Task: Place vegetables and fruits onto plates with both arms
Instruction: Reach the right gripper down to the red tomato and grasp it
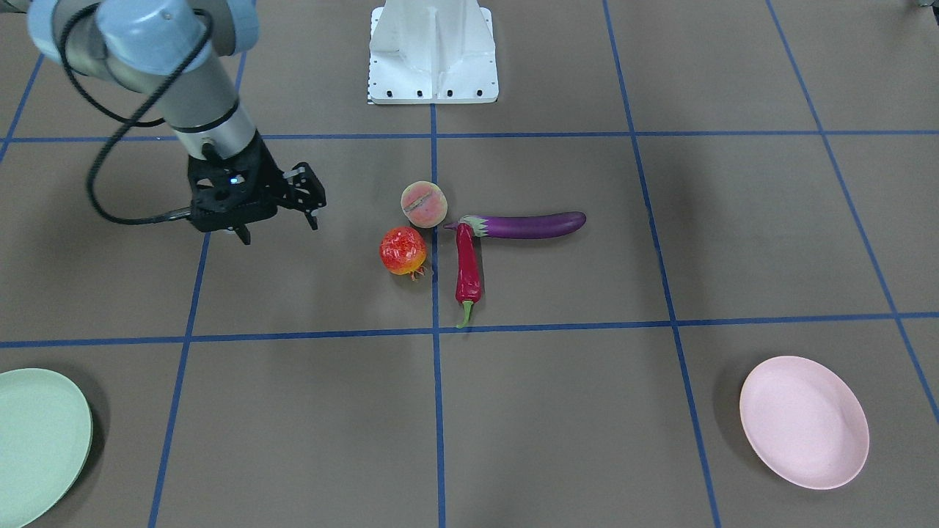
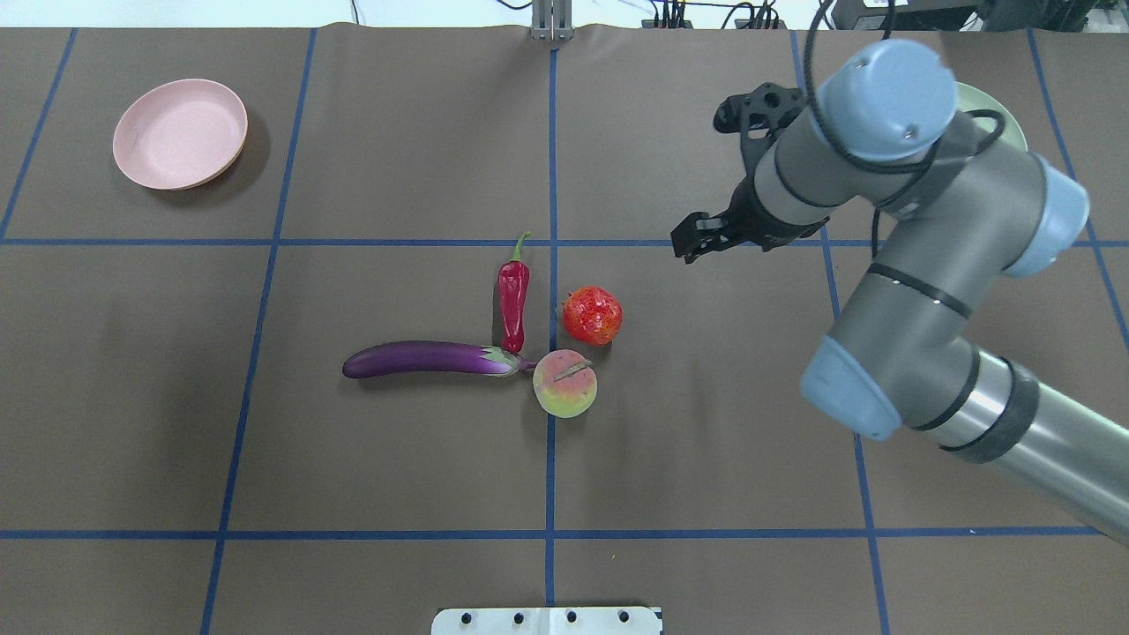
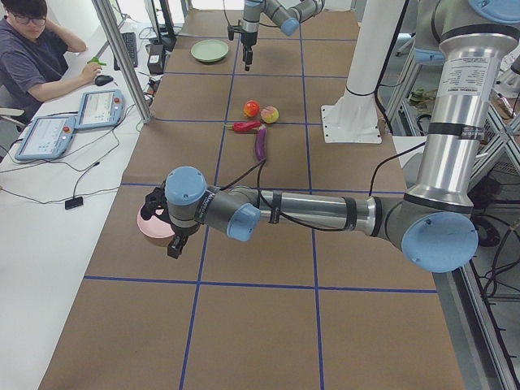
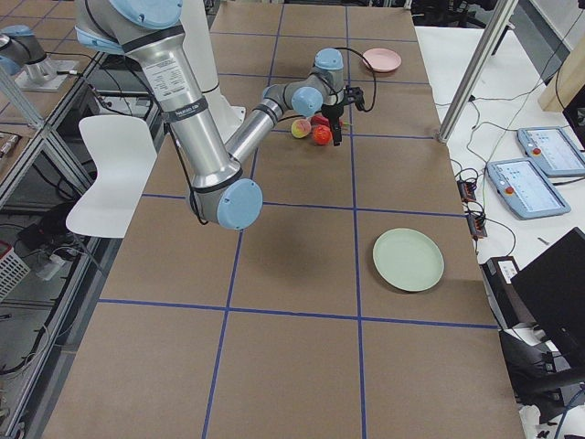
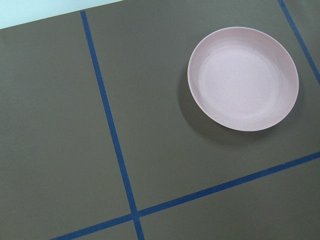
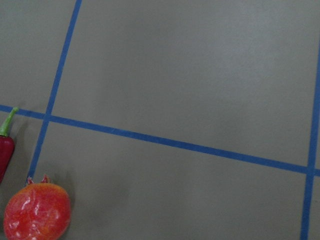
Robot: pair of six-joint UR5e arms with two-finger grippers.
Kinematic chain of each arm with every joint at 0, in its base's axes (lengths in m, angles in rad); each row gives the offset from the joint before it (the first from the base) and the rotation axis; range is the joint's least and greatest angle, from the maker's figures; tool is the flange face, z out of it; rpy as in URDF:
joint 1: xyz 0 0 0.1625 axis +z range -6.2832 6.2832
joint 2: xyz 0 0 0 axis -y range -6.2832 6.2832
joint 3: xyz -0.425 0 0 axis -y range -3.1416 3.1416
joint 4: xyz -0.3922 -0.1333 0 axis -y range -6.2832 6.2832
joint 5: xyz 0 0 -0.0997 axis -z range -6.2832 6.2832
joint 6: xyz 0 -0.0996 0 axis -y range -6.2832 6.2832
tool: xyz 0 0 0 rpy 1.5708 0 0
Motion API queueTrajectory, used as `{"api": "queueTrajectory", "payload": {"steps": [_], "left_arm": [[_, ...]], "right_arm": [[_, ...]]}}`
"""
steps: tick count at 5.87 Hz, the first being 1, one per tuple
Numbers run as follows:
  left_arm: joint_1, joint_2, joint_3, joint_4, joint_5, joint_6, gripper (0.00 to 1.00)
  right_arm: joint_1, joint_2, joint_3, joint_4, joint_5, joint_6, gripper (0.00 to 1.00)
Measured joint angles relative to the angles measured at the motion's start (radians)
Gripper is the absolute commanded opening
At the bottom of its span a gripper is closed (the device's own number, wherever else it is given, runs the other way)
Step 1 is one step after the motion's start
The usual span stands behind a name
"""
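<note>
The robot's right hand next needs to pick up the red-orange pomegranate by its round body (image 1: pixel 402 249), to put it on the mint green plate (image 1: pixel 37 440).
The pomegranate (image 1: pixel 403 250), peach (image 1: pixel 424 204), purple eggplant (image 1: pixel 530 224) and red chili (image 1: pixel 466 268) lie together at the table's middle. The pink plate (image 1: pixel 803 422) and the mint green plate (image 1: pixel 37 440) are both bare, at opposite far corners. My right gripper (image 1: pixel 280 227) is open and empty, hovering above the table beside the pomegranate, apart from it. The right wrist view shows the pomegranate (image 6: pixel 37 212) at its lower left. My left gripper (image 3: pixel 162 236) hangs off to the side of the pink plate (image 3: pixel 153 231); it is open. The left wrist view shows the pink plate (image 5: pixel 243 78) from above.
The white pedestal base (image 1: pixel 433 55) stands at the robot's side of the table. Blue tape lines cross the brown table cover. An operator (image 3: pixel 36 57) sits at a side desk with tablets (image 3: pixel 73 122). The right arm's wrist hides part of the mint plate (image 2: pixel 1005 115) in the overhead view.
</note>
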Motion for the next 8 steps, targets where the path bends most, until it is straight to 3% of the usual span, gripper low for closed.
{"api": "queueTrajectory", "payload": {"steps": [3, 6, 7, 8], "left_arm": [[0.001, 0.001, -0.001, 0.000, 0.000, -0.001, 1.00], [0.001, 0.001, -0.001, 0.000, 0.000, -0.002, 1.00], [0.001, 0.001, -0.001, 0.000, 0.000, -0.002, 1.00], [0.002, 0.001, -0.001, 0.000, 0.000, -0.002, 1.00]], "right_arm": [[-0.128, 0.213, -0.261, -0.011, -0.106, 0.138, 1.00], [-0.161, 0.248, -0.402, 0.120, -0.121, 0.159, 1.00], [-0.170, 0.244, -0.413, 0.132, -0.121, 0.160, 0.85], [-0.176, 0.242, -0.415, 0.134, -0.120, 0.159, 0.01]]}}
